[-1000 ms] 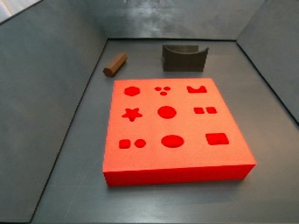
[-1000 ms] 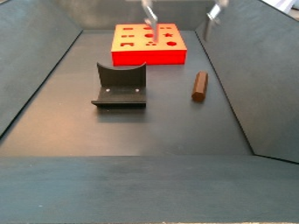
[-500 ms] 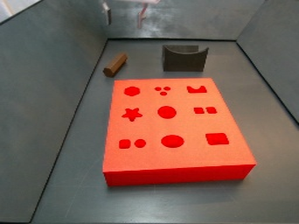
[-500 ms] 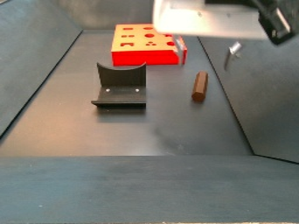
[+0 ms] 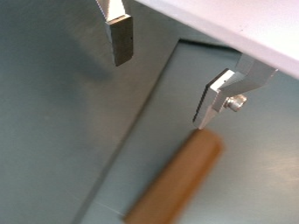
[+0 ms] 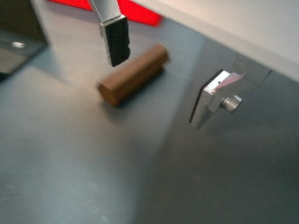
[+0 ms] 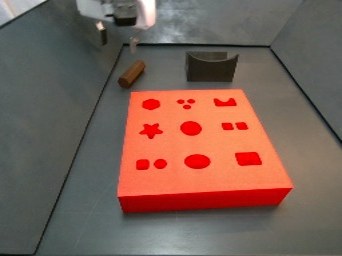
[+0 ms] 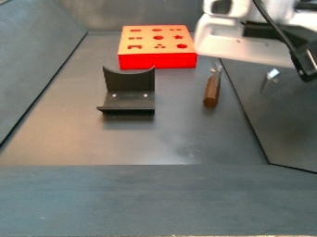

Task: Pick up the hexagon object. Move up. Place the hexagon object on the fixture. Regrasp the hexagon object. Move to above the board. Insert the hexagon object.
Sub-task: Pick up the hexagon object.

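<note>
The hexagon object needs to be set on the fixture (image 7: 210, 66). My gripper should next grab the object by its end farther from the board.
The hexagon object (image 7: 131, 72) is a reddish-brown peg lying on the grey floor near the side wall, beside the board's far corner. It also shows in a side view (image 8: 212, 88) and in both wrist views (image 5: 176, 188) (image 6: 132, 75). My gripper (image 7: 118, 40) hangs open above it, fingers apart and nothing between them (image 5: 167, 74) (image 6: 163, 74) (image 8: 242, 74). In a wrist view one finger (image 6: 115, 42) stands over the peg's end. The dark fixture (image 7: 210, 66) (image 8: 128, 91) stands apart from the peg. The red board (image 7: 201, 140) (image 8: 158, 46) lies flat.
Grey walls (image 7: 54, 90) enclose the floor, and one runs close to the peg. A corner of the board (image 6: 135, 10) and an edge of the fixture (image 6: 17, 48) show behind the fingers in a wrist view.
The gripper has come down and across from the back of the bin to hang over the peg. The peg, fixture and board have not moved.
</note>
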Controlling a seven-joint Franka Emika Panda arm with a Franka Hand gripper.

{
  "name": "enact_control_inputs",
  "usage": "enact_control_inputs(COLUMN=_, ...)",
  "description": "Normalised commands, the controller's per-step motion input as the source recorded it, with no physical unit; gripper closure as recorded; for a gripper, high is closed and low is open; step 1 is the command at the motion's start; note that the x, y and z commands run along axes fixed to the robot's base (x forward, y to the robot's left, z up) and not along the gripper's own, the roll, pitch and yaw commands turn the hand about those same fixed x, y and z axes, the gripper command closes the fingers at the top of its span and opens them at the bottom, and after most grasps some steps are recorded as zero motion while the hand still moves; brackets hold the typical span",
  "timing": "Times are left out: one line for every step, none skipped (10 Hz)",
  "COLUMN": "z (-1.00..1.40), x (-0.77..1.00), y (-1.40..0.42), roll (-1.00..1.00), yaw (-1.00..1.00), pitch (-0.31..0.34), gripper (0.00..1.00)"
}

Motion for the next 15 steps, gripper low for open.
enact_control_inputs(z=-0.85, x=0.31, y=-0.02, roll=-0.11, yaw=-0.14, pitch=0.0, gripper=0.0)
enact_control_inputs(z=-0.64, x=0.72, y=-0.08, roll=-0.15, yaw=-0.1, pitch=0.017, gripper=0.0)
enact_control_inputs(z=-0.37, x=0.78, y=-0.03, roll=-0.2, yaw=-0.17, pitch=0.0, gripper=0.0)
enact_control_inputs(z=-0.39, x=0.8, y=0.0, roll=-0.22, yaw=-0.13, pitch=-0.034, gripper=0.0)
enact_control_inputs(z=-0.72, x=0.61, y=0.0, roll=-0.18, yaw=-0.07, pitch=-0.057, gripper=0.0)
enact_control_inputs(z=-1.0, x=0.37, y=-0.17, roll=0.0, yaw=0.0, pitch=-0.014, gripper=0.0)
enact_control_inputs(z=-1.0, x=0.26, y=-0.34, roll=0.0, yaw=0.17, pitch=0.0, gripper=0.0)
enact_control_inputs(z=-0.99, x=-0.06, y=-0.55, roll=0.11, yaw=0.56, pitch=0.076, gripper=0.0)
enact_control_inputs(z=-0.91, x=-0.13, y=-0.44, roll=0.14, yaw=0.71, pitch=0.106, gripper=0.0)
enact_control_inputs(z=-0.55, x=-0.35, y=-0.22, roll=0.0, yaw=0.65, pitch=-0.079, gripper=0.0)
enact_control_inputs(z=0.0, x=0.03, y=0.0, roll=0.0, yaw=0.0, pitch=0.054, gripper=0.0)
enact_control_inputs(z=0.0, x=0.0, y=0.0, roll=0.0, yaw=0.0, pitch=0.0, gripper=0.0)
enact_control_inputs(z=0.0, x=0.0, y=0.0, roll=0.0, yaw=0.0, pitch=0.0, gripper=0.0)
enact_control_inputs(z=0.0, x=0.0, y=0.0, roll=0.0, yaw=0.0, pitch=0.0, gripper=1.0)
enact_control_inputs(z=0.0, x=0.0, y=0.0, roll=0.0, yaw=0.0, pitch=0.0, gripper=1.0)
